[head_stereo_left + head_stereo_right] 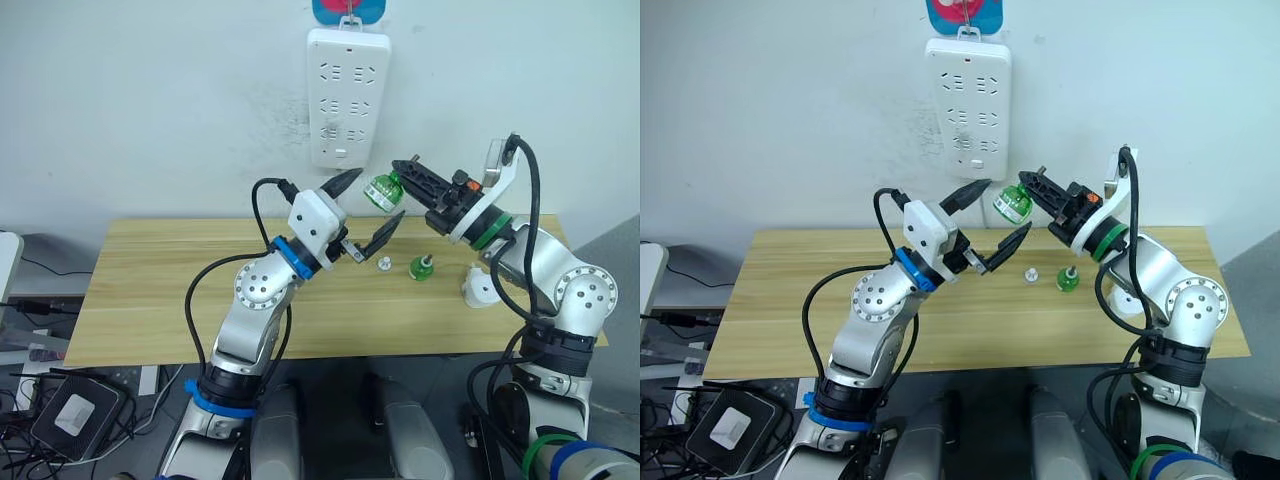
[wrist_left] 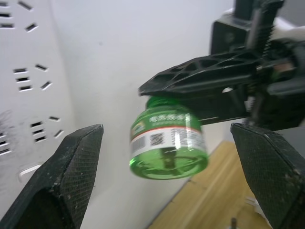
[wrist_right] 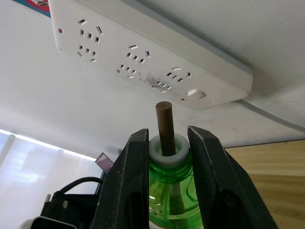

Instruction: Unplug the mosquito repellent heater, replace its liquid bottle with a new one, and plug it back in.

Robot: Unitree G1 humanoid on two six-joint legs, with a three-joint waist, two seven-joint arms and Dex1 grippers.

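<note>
My left gripper should next hold the green liquid bottle by its labelled body (image 1: 381,193), so that its neck and wick stay free to go into the heater (image 1: 480,290).
A green liquid bottle (image 1: 380,192) with a white collar and brown wick (image 3: 164,125) hangs in the air below the wall power strip (image 1: 346,95). My right gripper (image 1: 398,178) is shut on its neck. My left gripper (image 1: 378,195) is open, with one finger on either side of the bottle's body (image 2: 168,143) and apart from it. The white mosquito repellent heater (image 1: 480,290) lies on the wooden table (image 1: 160,290) by my right arm, unplugged. A second small green bottle (image 1: 421,266) stands on the table near a small white cap (image 1: 383,264).
The power strip hangs on the white wall under a red and blue hook (image 1: 346,10); its sockets hold no plugs. Cables and a black box (image 1: 75,412) lie on the floor at the lower left.
</note>
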